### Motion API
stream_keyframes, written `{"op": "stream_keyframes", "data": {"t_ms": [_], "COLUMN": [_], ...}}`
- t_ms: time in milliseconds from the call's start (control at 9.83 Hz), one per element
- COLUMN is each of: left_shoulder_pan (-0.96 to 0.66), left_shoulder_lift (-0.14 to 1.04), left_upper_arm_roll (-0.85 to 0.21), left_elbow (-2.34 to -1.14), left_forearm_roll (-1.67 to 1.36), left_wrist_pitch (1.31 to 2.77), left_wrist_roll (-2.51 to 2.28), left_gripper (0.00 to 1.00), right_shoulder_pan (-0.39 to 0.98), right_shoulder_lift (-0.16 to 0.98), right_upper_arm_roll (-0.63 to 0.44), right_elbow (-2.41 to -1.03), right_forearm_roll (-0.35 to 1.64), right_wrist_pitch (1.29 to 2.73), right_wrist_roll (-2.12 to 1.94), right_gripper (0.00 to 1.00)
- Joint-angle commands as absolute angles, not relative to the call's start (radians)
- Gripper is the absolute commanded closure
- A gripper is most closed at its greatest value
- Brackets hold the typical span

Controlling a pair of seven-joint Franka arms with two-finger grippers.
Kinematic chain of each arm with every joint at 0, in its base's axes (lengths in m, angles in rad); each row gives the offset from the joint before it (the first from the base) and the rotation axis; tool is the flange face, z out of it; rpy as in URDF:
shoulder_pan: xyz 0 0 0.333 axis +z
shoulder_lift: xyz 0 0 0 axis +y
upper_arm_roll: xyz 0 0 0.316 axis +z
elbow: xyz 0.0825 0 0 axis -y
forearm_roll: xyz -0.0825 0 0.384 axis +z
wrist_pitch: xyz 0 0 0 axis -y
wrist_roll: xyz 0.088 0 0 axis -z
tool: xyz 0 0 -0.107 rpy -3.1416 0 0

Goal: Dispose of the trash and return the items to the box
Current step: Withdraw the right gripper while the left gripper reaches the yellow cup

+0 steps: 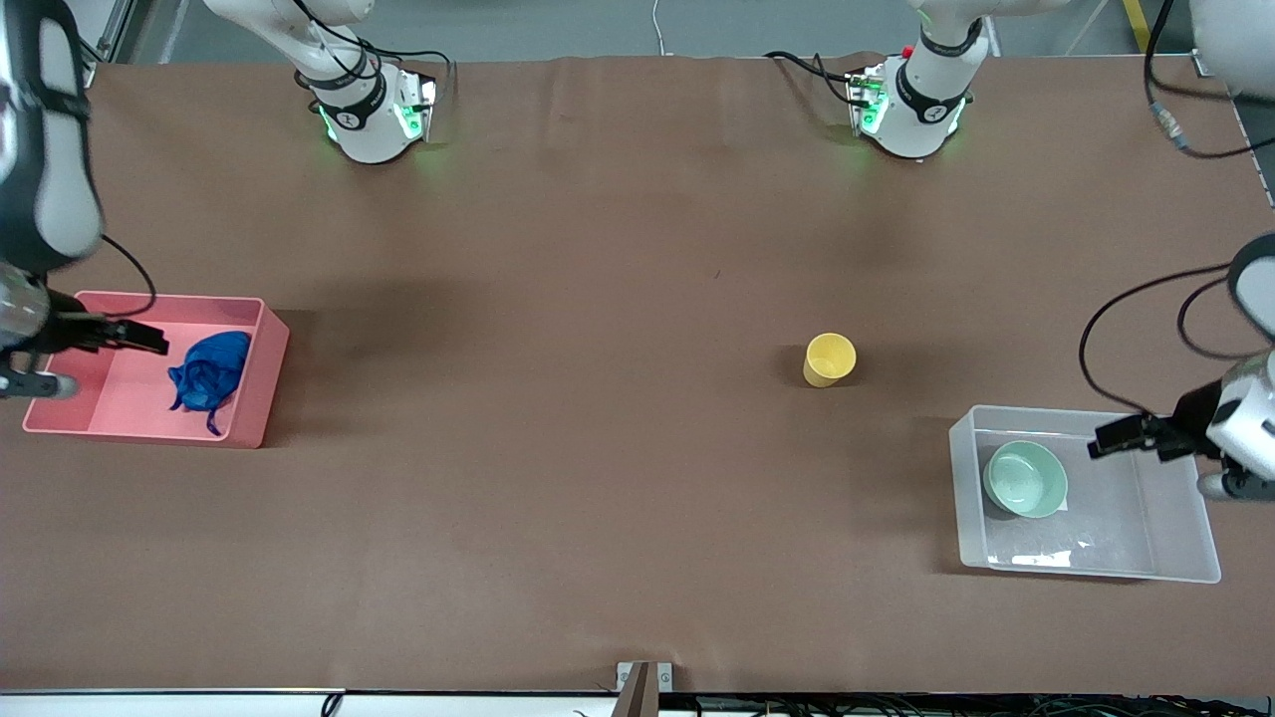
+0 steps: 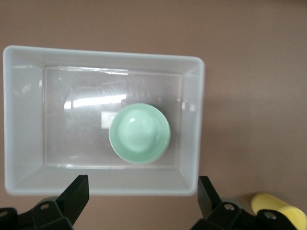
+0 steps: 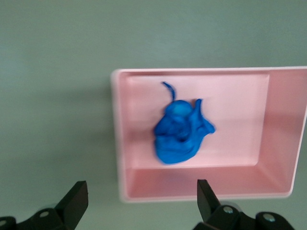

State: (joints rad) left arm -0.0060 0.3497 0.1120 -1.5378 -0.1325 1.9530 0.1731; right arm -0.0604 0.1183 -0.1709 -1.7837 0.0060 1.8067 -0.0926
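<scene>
My left gripper grabs the yellow cup by its rim (image 1: 833,337) next, to return the cup to the clear box (image 1: 1185,558).
The blue wad of trash (image 1: 209,370) lies in the pink bin (image 1: 254,398) at the right arm's end of the table; it also shows in the right wrist view (image 3: 181,132). My right gripper (image 1: 149,339) hangs open and empty over that bin (image 3: 139,196). The mint-green bowl (image 1: 1026,479) sits in the clear box (image 1: 1185,558) at the left arm's end. My left gripper (image 1: 1101,444) is open and empty over the box's edge (image 2: 142,191), with the bowl (image 2: 139,133) below it. The yellow cup (image 1: 829,359) stands upright on the table, apart from the box.
The brown table cover (image 1: 598,498) spreads between the two bins. Both arm bases stand along the table's edge farthest from the front camera. The cup's side shows in the left wrist view (image 2: 276,206), and the box's white label (image 2: 106,119) lies beside the bowl.
</scene>
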Motion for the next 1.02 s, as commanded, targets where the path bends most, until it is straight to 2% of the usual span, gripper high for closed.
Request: {"op": "stream_keyframes", "data": {"t_ms": [0,102,305,508,712,915], "left_shoulder_pan": [-0.006,-0.008,-0.008,-0.008,-0.009,-0.011], "left_shoulder_lift": [0.171,0.119,0.089,0.107,0.191,0.291], "left_upper_arm_roll": [0.004,-0.041,-0.127,-0.198,-0.265,-0.311], "left_elbow": [-1.756,-1.834,-1.941,-2.082,-2.141,-2.143], "left_forearm_roll": [-0.017,-0.017,-0.017,-0.017,-0.017,-0.015], "left_wrist_pitch": [1.951,1.96,1.985,2.136,2.287,2.331], "left_wrist_roll": [0.019,-0.036,-0.133,-0.169,-0.224,-0.232], "left_gripper": [0.0,0.0,0.0,0.0,0.0,0.02], "right_shoulder_pan": [-0.103,-0.104,-0.101,-0.103,-0.098,-0.094], "right_shoulder_lift": [-0.03,-0.067,-0.074,-0.058,-0.032,-0.034], "right_upper_arm_roll": [-0.065,-0.057,-0.06,-0.057,-0.054,-0.054], "right_elbow": [-1.767,-1.746,-1.56,-1.487,-1.451,-1.46], "right_forearm_roll": [0.04,0.04,0.041,0.025,-0.017,-0.017], "right_wrist_pitch": [1.75,1.712,1.504,1.456,1.454,1.447], "right_wrist_roll": [0.125,0.127,0.07,0.054,0.051,0.046], "right_gripper": [0.0,0.0,0.0,0.0,0.0,0.0]}}
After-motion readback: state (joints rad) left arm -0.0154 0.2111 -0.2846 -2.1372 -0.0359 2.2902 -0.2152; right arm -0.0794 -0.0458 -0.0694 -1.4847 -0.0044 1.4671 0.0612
